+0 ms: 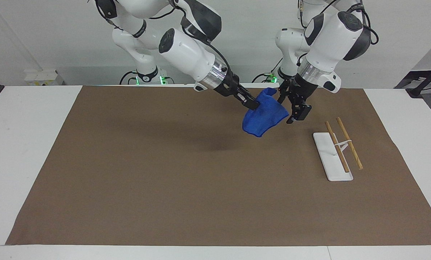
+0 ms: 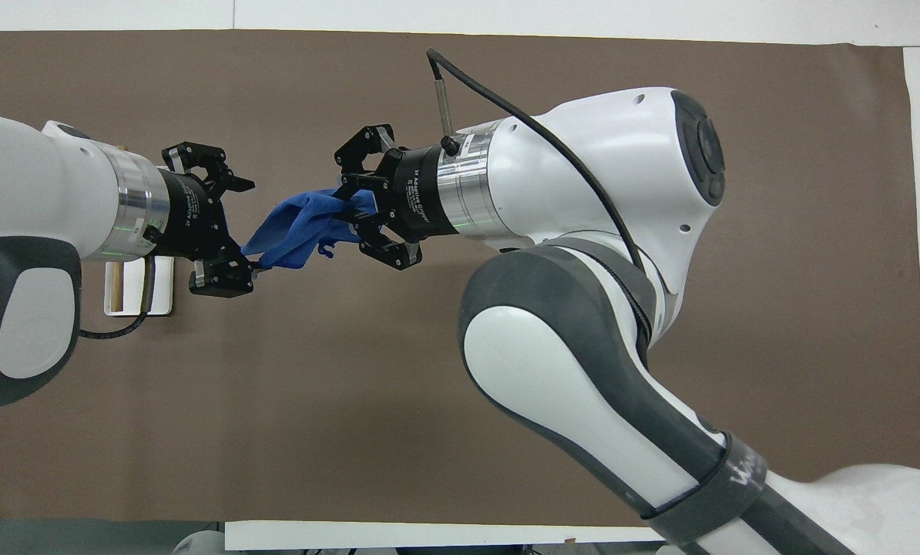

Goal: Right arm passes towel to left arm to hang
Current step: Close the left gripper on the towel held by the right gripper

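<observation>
I need my left gripper on the towel's loose part, its free edge (image 2: 257, 253), as my right gripper's fingers crowd its bunched end.
My right gripper (image 1: 253, 104) is shut on the blue towel (image 1: 264, 113) and holds it in the air over the brown mat (image 1: 165, 173). The towel hangs bunched from the fingers. In the overhead view my right gripper (image 2: 352, 217) points toward the left arm's end, and the towel (image 2: 298, 227) stretches out from it. My left gripper (image 1: 292, 107) is open right beside the towel's free edge. In the overhead view the towel's tip lies between the spread fingers of my left gripper (image 2: 238, 231).
A white rack base (image 1: 325, 151) carrying two wooden rods (image 1: 349, 142) stands on the mat toward the left arm's end. In the overhead view the left arm covers most of the rack (image 2: 159, 285).
</observation>
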Robot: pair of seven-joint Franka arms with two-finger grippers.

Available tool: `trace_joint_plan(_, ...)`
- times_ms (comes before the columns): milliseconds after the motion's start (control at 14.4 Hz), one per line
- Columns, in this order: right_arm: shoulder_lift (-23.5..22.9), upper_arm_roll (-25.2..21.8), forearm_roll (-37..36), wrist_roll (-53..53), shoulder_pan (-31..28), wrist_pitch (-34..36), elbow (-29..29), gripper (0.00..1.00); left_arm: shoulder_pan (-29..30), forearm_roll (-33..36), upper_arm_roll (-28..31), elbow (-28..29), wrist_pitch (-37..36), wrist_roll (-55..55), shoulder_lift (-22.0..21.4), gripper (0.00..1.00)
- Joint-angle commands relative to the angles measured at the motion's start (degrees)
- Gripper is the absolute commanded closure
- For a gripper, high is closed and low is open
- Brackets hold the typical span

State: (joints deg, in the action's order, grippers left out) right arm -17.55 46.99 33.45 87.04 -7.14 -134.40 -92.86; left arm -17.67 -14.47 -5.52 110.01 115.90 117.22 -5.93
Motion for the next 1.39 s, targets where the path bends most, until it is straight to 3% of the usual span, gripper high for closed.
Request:
trace_joint_plan(0,-1.0,1.0,0.6,0.0,-0.5,-0.1,1.0,1.00,-0.7,-0.6,0.4,1.6,3.7,2.1,-0.1,0.00)
trace_joint_plan(209,-0.9,1.0,0.5,-0.2,-0.6,0.1,1.0,1.00,-1.9,-1.3,0.3,1.8,5.3,2.2,-0.1,0.06)
trace_joint_plan(348,-0.9,1.0,0.5,-0.2,-0.6,0.3,1.0,1.00,-1.9,-1.9,0.4,1.9,6.7,2.2,0.0,0.20)
trace_joint_plan(834,-0.8,1.0,0.4,-0.4,-0.6,0.5,1.0,1.00,-1.8,-2.0,0.4,3.3,7.9,1.4,-0.3,0.95)
trace_joint_plan(904,-0.7,1.0,0.3,-0.4,-0.7,0.6,0.9,1.00,-1.8,-2.0,0.4,3.3,8.0,1.3,-0.3,0.99)
trace_joint_plan(1321,-0.6,0.9,0.3,-0.4,-0.7,0.9,0.9,0.99,-1.8,-2.0,0.4,3.3,9.0,1.2,-0.2,1.00)
